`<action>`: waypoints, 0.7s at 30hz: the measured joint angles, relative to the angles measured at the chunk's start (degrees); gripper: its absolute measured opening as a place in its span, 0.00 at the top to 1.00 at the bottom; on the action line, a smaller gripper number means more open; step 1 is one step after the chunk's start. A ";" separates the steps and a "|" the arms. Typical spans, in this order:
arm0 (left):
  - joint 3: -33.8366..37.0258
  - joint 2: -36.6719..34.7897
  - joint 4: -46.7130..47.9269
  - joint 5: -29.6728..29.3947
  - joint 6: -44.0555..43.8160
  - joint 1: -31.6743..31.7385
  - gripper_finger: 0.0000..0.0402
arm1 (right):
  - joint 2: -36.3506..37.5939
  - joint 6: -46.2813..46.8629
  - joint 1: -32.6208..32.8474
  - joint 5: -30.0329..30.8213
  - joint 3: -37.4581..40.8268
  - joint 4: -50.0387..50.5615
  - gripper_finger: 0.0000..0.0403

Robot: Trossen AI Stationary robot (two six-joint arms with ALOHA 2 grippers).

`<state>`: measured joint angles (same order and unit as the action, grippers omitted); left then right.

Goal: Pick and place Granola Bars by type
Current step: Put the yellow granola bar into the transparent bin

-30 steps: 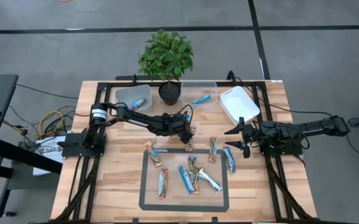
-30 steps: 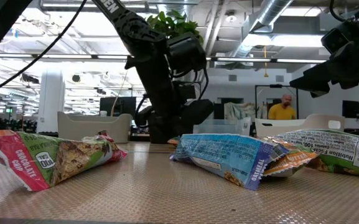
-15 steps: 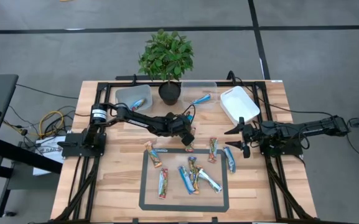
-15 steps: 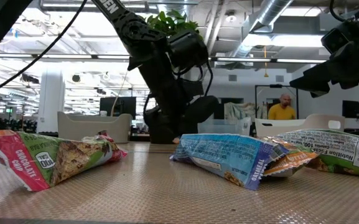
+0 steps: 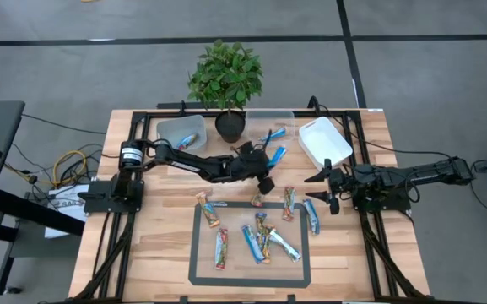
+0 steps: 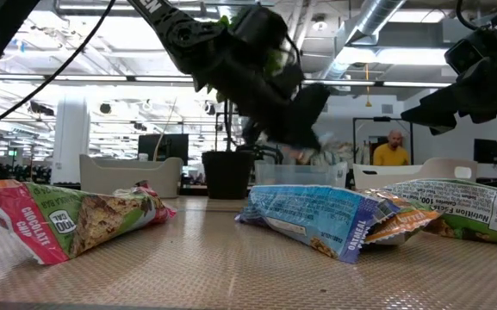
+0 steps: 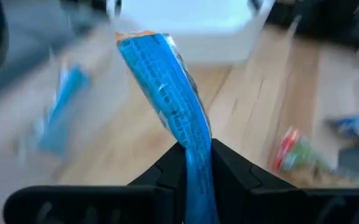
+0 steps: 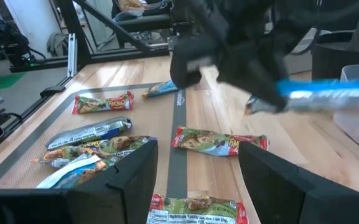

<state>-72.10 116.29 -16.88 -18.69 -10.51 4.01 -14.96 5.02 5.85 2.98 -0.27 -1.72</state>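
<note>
The blue bar is over empty wood, short of the clear tub, so my left gripper moves it toward the tub before releasing it.
My left gripper (image 5: 268,171) hangs over the middle of the table, just beyond the mat, shut on a blue granola bar (image 5: 278,154). Several granola bars, blue-white and red-green, lie flat on the dark-framed mat (image 5: 194,253); one red-green bar (image 5: 289,203) lies across its far edge. Another blue bar (image 5: 270,135) rests inside the clear tub (image 5: 268,116), and one lies in the left tub (image 5: 178,131). My right gripper (image 5: 323,188) stands open at the mat's right, touching nothing. My left gripper pinches one end of the blue bar (image 7: 193,146) between its two fingers. The rest of the bar (image 7: 163,81) sticks out ahead of the fingertips, in line with them. The bar is lifted clear of the table and stays roughly level (image 8: 322,93).
A potted plant (image 5: 226,80) stands at the far edge between the tubs. A white tub (image 5: 323,139) sits at the far right. Black frame rails (image 5: 353,160) run along both sides of the table. A person (image 6: 392,151) stands in the room behind.
My left gripper has shut on the blue bar on the bare table beyond the mat, lifted it off the table and swung up toward the far right, in the direction of the tubs. The bar now hangs clear. My right arm has kept still.
</note>
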 joint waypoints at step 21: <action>-9.85 0.00 7.92 -15.80 23.47 8.30 0.87 | -0.02 0.00 0.02 0.00 0.00 0.00 0.46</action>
<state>-81.95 116.29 -8.96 -34.49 12.95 12.30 -14.98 5.02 5.87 2.98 -0.27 -1.72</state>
